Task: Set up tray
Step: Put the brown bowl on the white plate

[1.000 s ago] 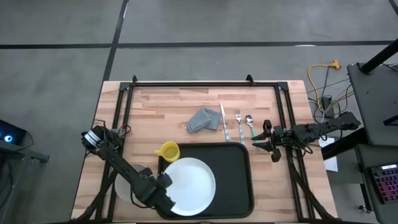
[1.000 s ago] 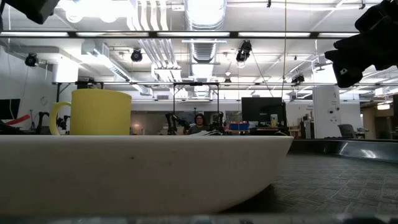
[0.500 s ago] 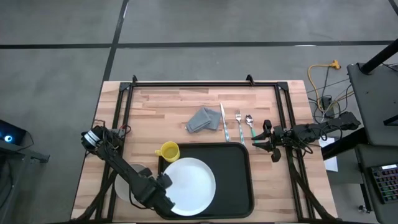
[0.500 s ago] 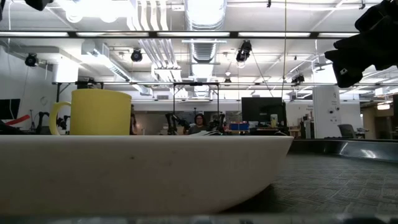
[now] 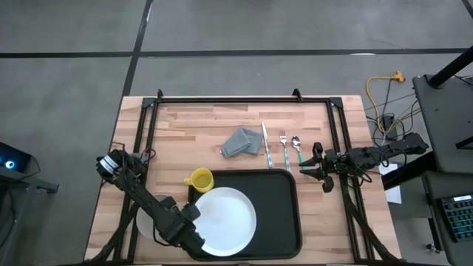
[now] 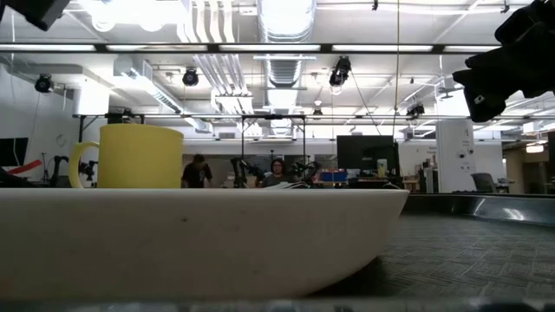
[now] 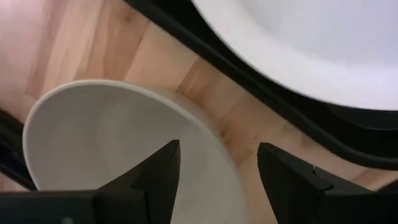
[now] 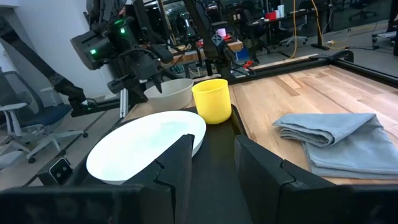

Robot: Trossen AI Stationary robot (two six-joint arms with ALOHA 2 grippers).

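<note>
My left gripper picks up the white bowl by its rim (image 7: 217, 140) next, to set it on the round white plate.
The black tray (image 5: 281, 214) lies at the table's near middle with the round white plate (image 5: 225, 219) on its left half. A yellow cup (image 5: 199, 179) stands at its far left corner. A white bowl (image 5: 146, 219) rests on the table left of the tray. My left gripper (image 5: 185, 222) hovers open above the bowl's right rim (image 7: 205, 130), one finger over the inside and one over the table. My right gripper (image 5: 314, 164) waits open just right of the tray's far right corner.
A folded grey napkin (image 5: 242, 142), a knife (image 5: 265, 144), a fork (image 5: 284, 144) and a spoon (image 5: 297, 146) lie in a row on the wood behind the tray. The tray's right half is bare. Black frame rails run along the table's left, far and right sides.
My left gripper has shifted a little toward the table's left edge. In the room beyond, a person has walked into sight.
</note>
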